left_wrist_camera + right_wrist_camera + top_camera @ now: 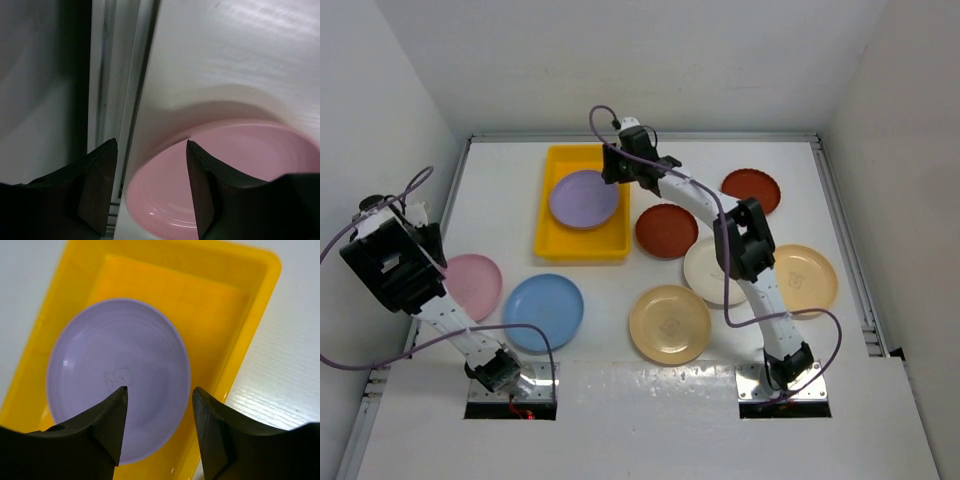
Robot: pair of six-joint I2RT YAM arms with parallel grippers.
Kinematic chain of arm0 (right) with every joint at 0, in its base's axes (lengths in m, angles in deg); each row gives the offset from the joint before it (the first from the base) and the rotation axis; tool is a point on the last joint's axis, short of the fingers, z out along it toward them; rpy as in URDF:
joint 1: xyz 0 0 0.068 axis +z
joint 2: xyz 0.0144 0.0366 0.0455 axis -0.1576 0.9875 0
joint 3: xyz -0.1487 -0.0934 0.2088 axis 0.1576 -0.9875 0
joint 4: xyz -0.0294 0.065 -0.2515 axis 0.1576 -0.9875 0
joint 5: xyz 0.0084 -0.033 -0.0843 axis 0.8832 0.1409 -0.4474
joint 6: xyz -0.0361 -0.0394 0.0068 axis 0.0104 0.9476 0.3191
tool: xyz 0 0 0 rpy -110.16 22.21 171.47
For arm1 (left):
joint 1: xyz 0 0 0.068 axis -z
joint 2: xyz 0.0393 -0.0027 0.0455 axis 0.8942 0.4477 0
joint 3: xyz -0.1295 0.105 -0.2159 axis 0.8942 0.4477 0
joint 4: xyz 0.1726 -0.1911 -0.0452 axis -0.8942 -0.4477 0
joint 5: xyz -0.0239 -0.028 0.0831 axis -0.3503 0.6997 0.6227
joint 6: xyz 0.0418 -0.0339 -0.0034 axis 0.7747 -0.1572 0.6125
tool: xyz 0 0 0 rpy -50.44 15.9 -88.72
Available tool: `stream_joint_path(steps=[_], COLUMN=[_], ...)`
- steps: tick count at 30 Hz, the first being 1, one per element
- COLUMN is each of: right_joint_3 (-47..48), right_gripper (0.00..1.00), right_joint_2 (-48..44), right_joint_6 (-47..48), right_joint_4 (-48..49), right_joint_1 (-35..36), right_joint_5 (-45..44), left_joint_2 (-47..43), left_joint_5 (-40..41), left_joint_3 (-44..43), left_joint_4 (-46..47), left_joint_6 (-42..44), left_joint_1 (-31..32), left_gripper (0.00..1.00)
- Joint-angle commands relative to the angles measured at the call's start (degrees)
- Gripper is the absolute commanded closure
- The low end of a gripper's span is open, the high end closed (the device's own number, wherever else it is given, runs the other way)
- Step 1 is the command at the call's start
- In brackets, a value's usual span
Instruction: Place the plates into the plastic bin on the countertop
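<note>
The pink plate is next for my left gripper, which will grab its rim [449,271] beside the metal bar, so the plate's base stays free to settle in the bin [552,245].
A lilac plate [584,198] lies in the yellow plastic bin [552,245], also in the right wrist view [117,375]. My right gripper [617,165] hovers over the bin's right side, open and empty [159,390]. On the countertop lie a pink plate [473,285], a blue plate [543,311], two tan-yellow plates [669,324] [805,279], two dark red plates [666,231] [751,190] and a cream-white plate [705,275] partly under the right arm. My left gripper [151,145] is open just above the pink plate's [240,170] left rim.
A metal rail [102,85] and a white wall run close along the left of the pink plate. The bin's right wall [250,340] borders white tabletop. The arm bases sit at the near edge [510,385] [782,380].
</note>
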Motion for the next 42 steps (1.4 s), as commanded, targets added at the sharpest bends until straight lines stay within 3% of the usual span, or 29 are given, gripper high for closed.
stream_joint_path(steps=[1, 4, 8, 13, 21, 28, 32, 35, 42], right_joint_3=[-0.92, -3.21, -7.25, -16.29, -23.33, -30.36, -33.96, -35.46, -38.18], right_gripper=[0.45, 0.42, 0.4, 0.4, 0.4, 0.4, 0.4, 0.4, 0.4], right_joint_2=[-9.12, -13.33, -17.82, -23.97, -28.81, -33.98, -36.36, -37.59, -39.79], right_joint_6=[3.45, 4.33, 3.37, 3.1, -2.51, -3.4, -3.93, -3.75, -4.63], right_joint_4=[5.53, 5.09, 3.51, 3.51, 3.42, 3.42, 3.42, 3.34, 0.53], right_joint_1=[0.06, -0.55, -2.57, -4.94, -10.04, -13.29, -14.53, -15.4, -17.34], right_joint_5=[1.7, 3.02, 3.2, 1.54, 1.53, -0.66, -1.63, -2.16, -2.6], left_joint_2=[0.83, 2.06, 3.11, 3.65, -1.7, -8.47, -9.89, -8.23, -0.58], left_joint_5=[3.06, 3.06, 3.59, 4.64, -1.67, -8.1, -9.16, -12.75, -14.52], left_joint_3=[1.15, 3.34, 6.59, 7.74, -1.39, -15.88, -20.89, -26.52, -30.85], left_joint_4=[-2.5, -2.5, -2.5, -2.5, -4.26, -3.13, 0.92, 1.98, 1.98], left_joint_6=[3.38, 4.6, 6.71, 6.72, 3.03, -8.12, -14.1, -19.46, -21.14], left_joint_1=[-3.31, -3.31, -3.31, -3.84, -3.84, -1.83, 3.79, 11.42, 27.76], left_gripper=[0.41, 0.44, 0.58, 1.0, 1.0, 1.0, 1.0, 1.0, 1.0])
